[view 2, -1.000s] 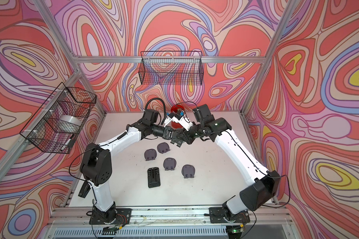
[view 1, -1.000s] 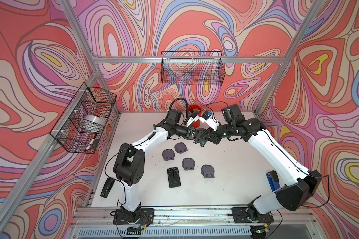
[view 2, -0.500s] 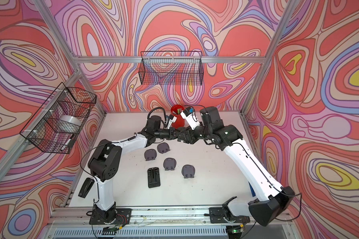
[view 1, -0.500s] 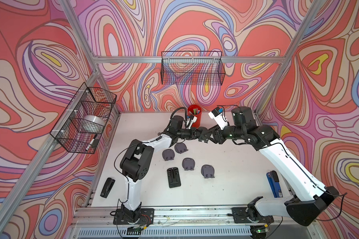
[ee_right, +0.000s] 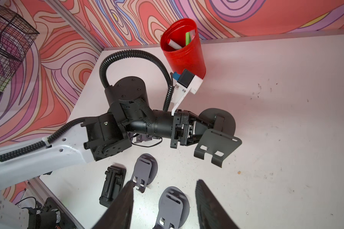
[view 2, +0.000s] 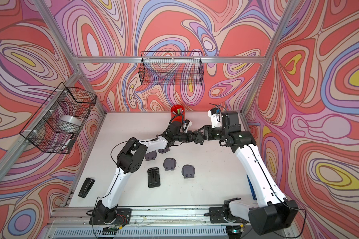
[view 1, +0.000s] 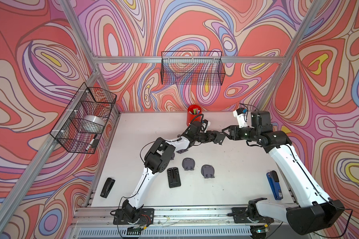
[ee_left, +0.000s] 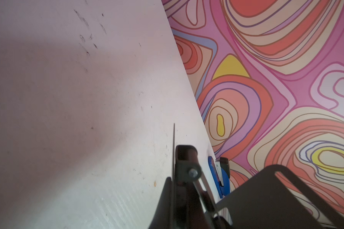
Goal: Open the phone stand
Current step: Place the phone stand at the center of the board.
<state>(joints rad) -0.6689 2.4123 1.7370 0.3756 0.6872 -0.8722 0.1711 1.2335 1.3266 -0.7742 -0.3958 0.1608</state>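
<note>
The left gripper should keep holding the stand and lower it about 7 cm before letting go, because the stand hangs with its round base point(ee_right: 227, 119) above the flat table and would fall if the gripper opened now.
My left gripper point(ee_right: 207, 128) is shut on a dark grey phone stand point(ee_right: 218, 142) and holds it above the table. The stand's hooked plate stands swung away from its round base point(ee_right: 227, 119). In the left wrist view the stand's hinge point(ee_left: 187, 164) and plate point(ee_left: 276, 194) fill the lower part. In both top views the left gripper point(view 1: 217, 138) point(view 2: 196, 139) is near the table's far middle. My right gripper point(ee_right: 165, 181) is open, a little apart from the stand, with nothing between its fingers.
Four folded grey stands point(view 1: 188, 163) point(view 1: 208, 171) and a black rectangular one point(view 1: 174, 177) lie mid-table. A red cup point(view 1: 194, 114) of pens stands by the back wall. A blue stapler point(view 1: 274, 185) lies at the right edge, a black stapler point(view 1: 107, 187) front left.
My right gripper has opened, let go of the stand and drawn back to the right. The left arm has carried the stand to the right, still gripping it.
</note>
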